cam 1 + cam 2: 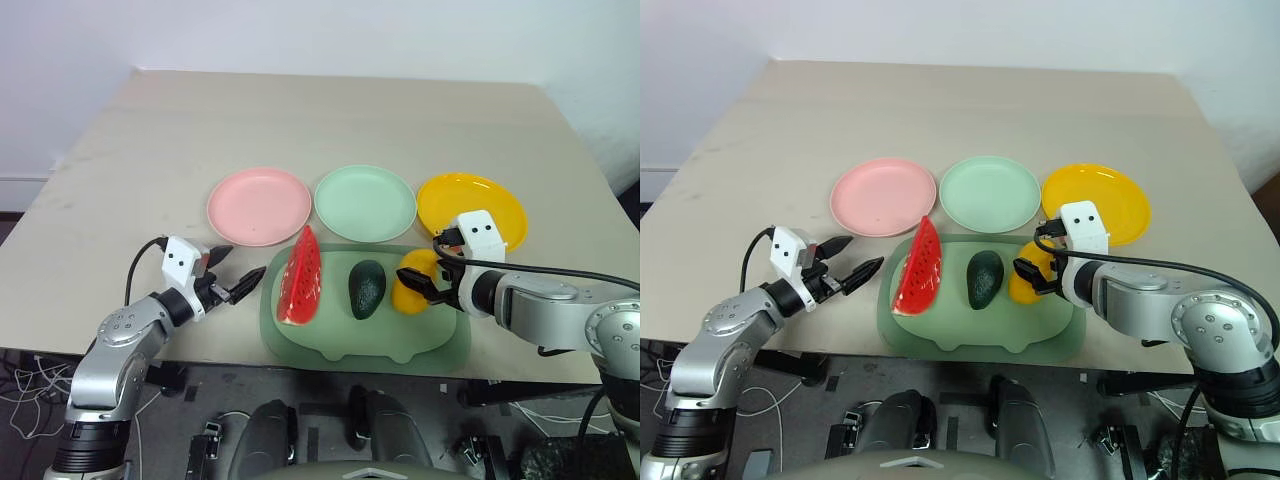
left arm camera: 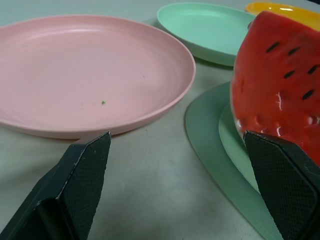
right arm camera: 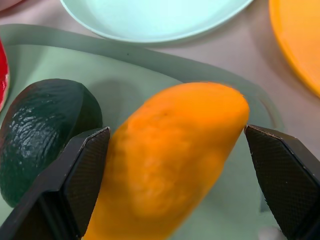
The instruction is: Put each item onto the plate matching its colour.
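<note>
The mango (image 1: 410,292) sits between my fingers above the green tray, so it is time for my right gripper to close on the mango.
On the green tray (image 1: 340,345) lie a red watermelon wedge (image 1: 301,277), a dark green avocado (image 1: 367,288) and a yellow-orange mango (image 1: 410,292). Behind the tray stand the pink plate (image 1: 259,205), the mint green plate (image 1: 365,202) and the yellow plate (image 1: 470,205), all bare. My right gripper (image 3: 177,135) is open and angled down over the mango (image 3: 170,160), one finger on each side of it. My left gripper (image 1: 248,260) is open just left of the tray, level, pointing at the gap between the pink plate (image 2: 90,70) and the watermelon (image 2: 280,80).
The tray sits at the table's near edge (image 1: 200,360). The beige tabletop (image 1: 330,120) stretches bare behind the plates to a white wall. Cables hang below the table at the left.
</note>
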You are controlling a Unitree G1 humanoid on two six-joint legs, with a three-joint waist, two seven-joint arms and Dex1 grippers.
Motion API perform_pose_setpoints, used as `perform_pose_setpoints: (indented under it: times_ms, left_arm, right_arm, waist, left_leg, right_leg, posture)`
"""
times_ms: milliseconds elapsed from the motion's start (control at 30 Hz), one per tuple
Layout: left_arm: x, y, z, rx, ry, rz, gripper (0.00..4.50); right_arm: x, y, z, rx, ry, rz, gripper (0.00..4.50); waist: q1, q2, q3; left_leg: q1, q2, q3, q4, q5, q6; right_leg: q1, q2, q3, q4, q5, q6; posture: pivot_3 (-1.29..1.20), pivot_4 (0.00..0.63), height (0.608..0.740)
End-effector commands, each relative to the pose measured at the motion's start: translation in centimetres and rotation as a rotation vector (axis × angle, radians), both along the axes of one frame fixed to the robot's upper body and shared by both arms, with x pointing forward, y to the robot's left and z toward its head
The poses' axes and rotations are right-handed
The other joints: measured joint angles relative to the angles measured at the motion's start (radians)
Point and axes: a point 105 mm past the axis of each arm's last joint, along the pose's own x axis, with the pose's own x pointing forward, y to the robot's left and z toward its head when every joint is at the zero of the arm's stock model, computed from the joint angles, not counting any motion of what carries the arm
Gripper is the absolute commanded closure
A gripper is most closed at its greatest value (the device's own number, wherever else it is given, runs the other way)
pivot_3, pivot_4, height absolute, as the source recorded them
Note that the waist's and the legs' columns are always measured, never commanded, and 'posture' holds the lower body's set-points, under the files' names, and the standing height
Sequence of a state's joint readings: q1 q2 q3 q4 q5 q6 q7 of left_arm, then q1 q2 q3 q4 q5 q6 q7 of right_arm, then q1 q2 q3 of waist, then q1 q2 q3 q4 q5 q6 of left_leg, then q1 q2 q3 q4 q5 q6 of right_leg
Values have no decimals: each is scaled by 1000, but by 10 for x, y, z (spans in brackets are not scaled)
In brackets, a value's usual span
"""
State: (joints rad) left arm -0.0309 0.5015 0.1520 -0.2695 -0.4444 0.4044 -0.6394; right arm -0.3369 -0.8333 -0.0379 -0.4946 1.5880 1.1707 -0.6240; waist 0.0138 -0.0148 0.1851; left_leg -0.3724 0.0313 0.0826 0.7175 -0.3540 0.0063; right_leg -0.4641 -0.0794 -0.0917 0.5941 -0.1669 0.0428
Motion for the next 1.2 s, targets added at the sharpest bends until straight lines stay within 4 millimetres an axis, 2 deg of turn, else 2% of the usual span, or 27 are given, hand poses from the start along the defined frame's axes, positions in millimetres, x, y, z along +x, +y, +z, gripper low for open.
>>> perform_pose_setpoints:
  times_ms: [33,300,467,500,667,733,800,867,933,1000,1067,1200]
  left_arm:
    - [-3,4,15,14,-60,12,51]
    - [-4,7,16,18,-64,24,51]
    - [-4,9,17,20,-66,31,0]
    - [-4,9,17,21,-67,31,0]
    - [-4,9,18,22,-69,33,0]
    - [-4,10,17,23,-69,35,0]
    - [-5,10,17,24,-67,37,0]
    - [-5,11,17,25,-66,37,0]
    - [-5,10,17,25,-66,37,0]
    - [-4,9,17,27,-67,35,0]
    - [-3,8,19,28,-74,36,0]
    - [-2,7,21,33,-84,42,0]
  right_arm:
    - [2,-8,-5,-49,20,-27,0]
    - [0,-12,-18,-102,59,-20,0]
    - [2,-14,-16,-87,52,-23,1129]
    - [2,-15,-14,-84,47,-24,1275]
    - [6,-20,1,-74,8,-23,1286]
    - [10,-21,24,-62,-63,7,1286]
    - [17,-24,48,-61,-145,22,1286]
    - [26,-33,60,-75,-183,-9,1286]
    - [48,-62,67,-161,-225,-120,1286]
    - [62,-84,65,-238,-233,-201,1286]
    - [77,-96,54,-255,-223,-235,1286]
    - [101,-107,33,-280,-214,-246,1286]
  waist:
    - [0,0,0]
    - [1,-1,-1]
    - [1,-2,-1]
    - [1,-2,-1]
    - [2,-2,-1]
    - [1,-2,-1]
    - [-1,-1,-1]
    - [-4,-1,0]
    - [-3,-1,0]
    - [0,-1,0]
    - [0,-1,0]
    - [-4,-1,0]
  left_leg:
    - [0,0,0,0,0,0]
    - [0,0,0,0,0,0]
    - [0,0,0,0,0,0]
    - [0,0,0,0,0,0]
    - [0,0,0,0,0,0]
    - [0,0,0,0,0,1]
    - [-1,0,0,0,0,1]
    - [-1,0,1,0,0,1]
    - [-1,1,1,-1,0,1]
    - [-1,1,1,-1,0,1]
    - [-1,0,1,-1,0,1]
    - [-2,0,2,-1,-1,1]
  right_leg:
    - [0,0,0,0,0,0]
    - [1,0,0,-1,0,0]
    - [1,-1,0,-1,0,0]
    - [1,-1,0,-1,0,0]
    - [1,-1,0,-1,-1,-2]
    - [0,-1,0,-1,-2,-2]
    - [-1,-1,0,-1,-2,-3]
    - [-2,0,0,-1,-1,-2]
    - [-2,1,0,-1,-1,-2]
    - [-2,1,0,-1,-2,-2]
    - [-2,0,0,-1,-2,-3]
    - [-3,0,1,-1,0,0]
  posture:
    - [0,150,740]
    - [0,150,740]
    - [0,150,740]
    - [0,150,740]
    - [0,150,740]
    - [0,150,740]
    - [0,150,740]
    - [0,150,740]
    - [0,150,740]
    - [0,150,740]
    - [0,150,740]
    - [0,150,740]
